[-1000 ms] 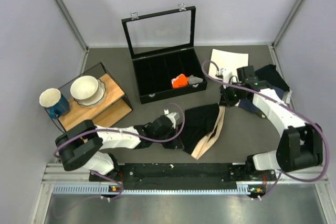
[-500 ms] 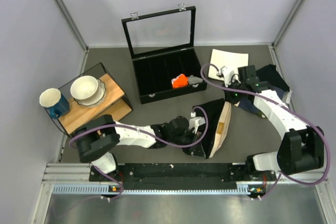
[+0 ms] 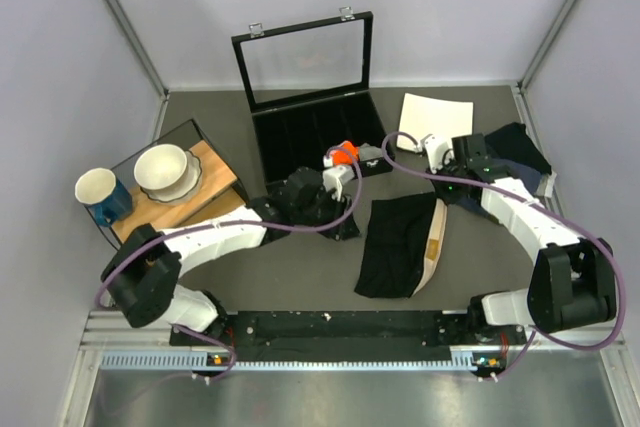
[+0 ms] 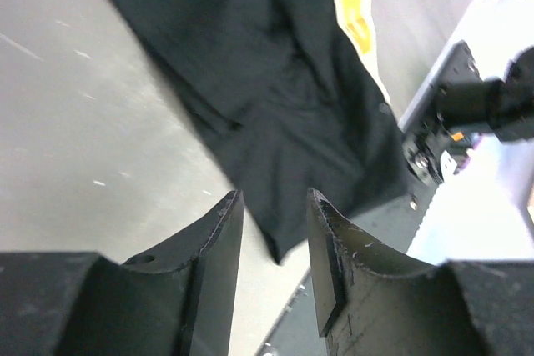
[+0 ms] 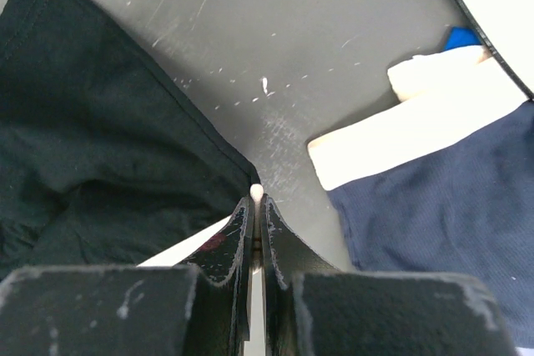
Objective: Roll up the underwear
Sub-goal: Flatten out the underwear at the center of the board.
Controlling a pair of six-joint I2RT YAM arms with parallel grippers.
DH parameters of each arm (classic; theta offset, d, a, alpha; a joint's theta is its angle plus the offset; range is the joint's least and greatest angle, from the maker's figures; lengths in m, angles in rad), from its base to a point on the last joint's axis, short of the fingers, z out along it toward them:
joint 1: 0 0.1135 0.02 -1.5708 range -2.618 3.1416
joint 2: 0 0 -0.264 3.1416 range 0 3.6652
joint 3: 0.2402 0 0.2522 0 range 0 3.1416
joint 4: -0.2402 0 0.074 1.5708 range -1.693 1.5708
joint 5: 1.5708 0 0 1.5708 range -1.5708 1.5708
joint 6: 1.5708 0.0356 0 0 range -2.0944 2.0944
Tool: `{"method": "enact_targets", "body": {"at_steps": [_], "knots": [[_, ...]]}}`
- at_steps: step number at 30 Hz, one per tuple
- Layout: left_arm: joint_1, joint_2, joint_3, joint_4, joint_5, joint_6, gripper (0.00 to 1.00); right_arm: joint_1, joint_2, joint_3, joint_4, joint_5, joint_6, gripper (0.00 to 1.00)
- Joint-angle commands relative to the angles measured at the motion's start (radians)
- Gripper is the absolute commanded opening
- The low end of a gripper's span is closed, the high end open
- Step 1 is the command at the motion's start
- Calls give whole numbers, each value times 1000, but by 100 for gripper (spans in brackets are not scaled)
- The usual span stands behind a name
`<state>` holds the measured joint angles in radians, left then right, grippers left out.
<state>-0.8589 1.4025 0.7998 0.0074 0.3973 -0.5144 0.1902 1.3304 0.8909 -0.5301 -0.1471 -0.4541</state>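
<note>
The black underwear's far corner (image 3: pixel 376 204) opposite the waistband (image 3: pixel 435 237) is the part my left gripper should pinch next, so that both grippers can lift and straighten the black underwear for rolling.
The black underwear (image 3: pixel 395 247) lies flat right of centre, its tan waistband (image 3: pixel 435 237) along the right edge. My right gripper (image 3: pixel 441 201) is shut on the waistband's far corner. In the right wrist view its fingers (image 5: pixel 257 199) pinch a pale bit of waistband, with the black fabric (image 5: pixel 92 139) to the left. My left gripper (image 3: pixel 338 225) is open and empty, left of the underwear and near the box. In the left wrist view (image 4: pixel 274 199) the underwear (image 4: pixel 275 81) lies ahead of the open fingers and apart from them.
A navy garment (image 3: pixel 515 147) with a white strip lies at the right, close to the right gripper (image 5: pixel 450 206). A white sheet (image 3: pixel 435 112) lies behind it. An open black box (image 3: pixel 315 142) holds an orange roll (image 3: pixel 343 154). A wooden stand (image 3: pixel 185 197) with a bowl and a mug stands at the left.
My left gripper carried the underwear's near end to the right, let go and drew back left toward the box. The underwear now lies spread out. The right gripper kept its hold.
</note>
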Motion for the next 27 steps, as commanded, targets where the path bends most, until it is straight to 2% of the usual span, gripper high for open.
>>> {"method": "enact_targets", "body": {"at_steps": [1, 5, 8, 17, 27], "knots": [[96, 84, 126, -70, 63, 160, 42, -18, -25, -1, 90, -14, 35, 0], [107, 290, 368, -167, 97, 224, 41, -54, -56, -3, 107, -98, 37, 0], [107, 407, 487, -208, 109, 246, 41, -63, -51, -3, 113, -124, 35, 0], [83, 585, 657, -303, -35, 330, 41, -63, -30, -7, 119, -161, 45, 0], [80, 739, 845, -418, -162, 350, 43, -61, -13, -12, 117, -177, 54, 0]]}}
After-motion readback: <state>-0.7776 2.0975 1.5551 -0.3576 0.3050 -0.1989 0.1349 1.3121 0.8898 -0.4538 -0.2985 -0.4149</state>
